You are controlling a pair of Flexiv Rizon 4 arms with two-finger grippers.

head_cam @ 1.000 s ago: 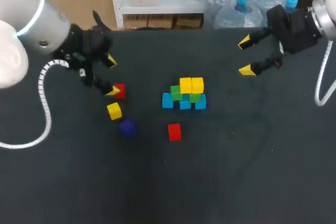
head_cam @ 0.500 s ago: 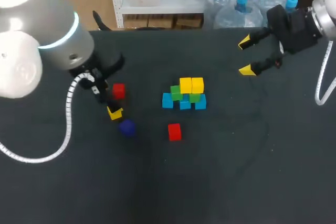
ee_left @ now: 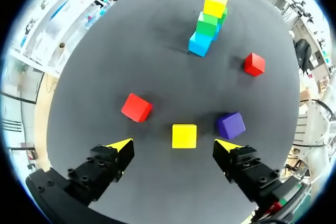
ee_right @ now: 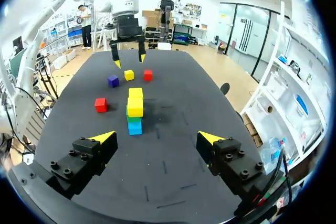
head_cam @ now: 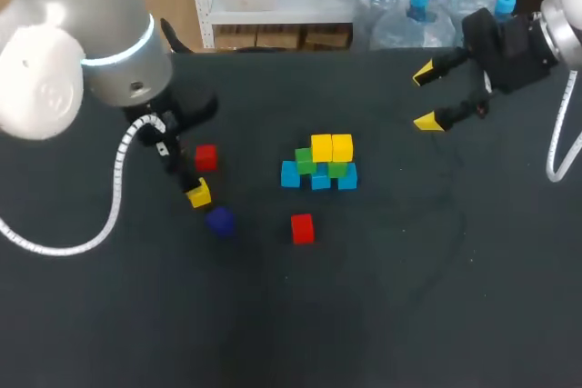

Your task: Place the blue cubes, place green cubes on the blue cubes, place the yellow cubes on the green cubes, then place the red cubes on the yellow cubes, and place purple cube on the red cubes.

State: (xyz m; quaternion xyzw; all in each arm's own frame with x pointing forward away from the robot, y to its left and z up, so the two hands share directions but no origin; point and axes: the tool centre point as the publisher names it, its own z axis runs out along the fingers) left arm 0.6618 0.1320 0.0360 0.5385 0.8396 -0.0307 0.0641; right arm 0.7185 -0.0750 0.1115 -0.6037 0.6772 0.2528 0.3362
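My left gripper is to grab the yellow cube next by two opposite sides, so the bottom of the yellow cube stays free to sit on the green cube (ee_left: 207,24).
A stack stands mid-table: blue cubes (head_cam: 320,179) at the bottom, green cubes (head_cam: 305,162) on them, two yellow cubes (head_cam: 331,147) on top. Left of it lie a red cube (head_cam: 206,157), a yellow cube (head_cam: 198,193) and a purple cube (head_cam: 219,221); a second red cube (head_cam: 302,228) lies in front of the stack. My left gripper (ee_left: 176,145) is open above the loose yellow cube (ee_left: 184,136), which sits just ahead of the gap between its fingers, untouched. My right gripper (head_cam: 427,97) hangs open at the far right, nothing in it.
In the left wrist view the red cube (ee_left: 137,107) lies beyond one finger and the purple cube (ee_left: 231,125) close by the other. My left arm (head_cam: 100,52) covers the table's far left corner. The dark tabletop (head_cam: 409,297) is bare in front and to the right.
My left arm has swung in and turned its gripper downward, shifting from beside the red cube to over the loose yellow cube. The right arm and all cubes stayed put.
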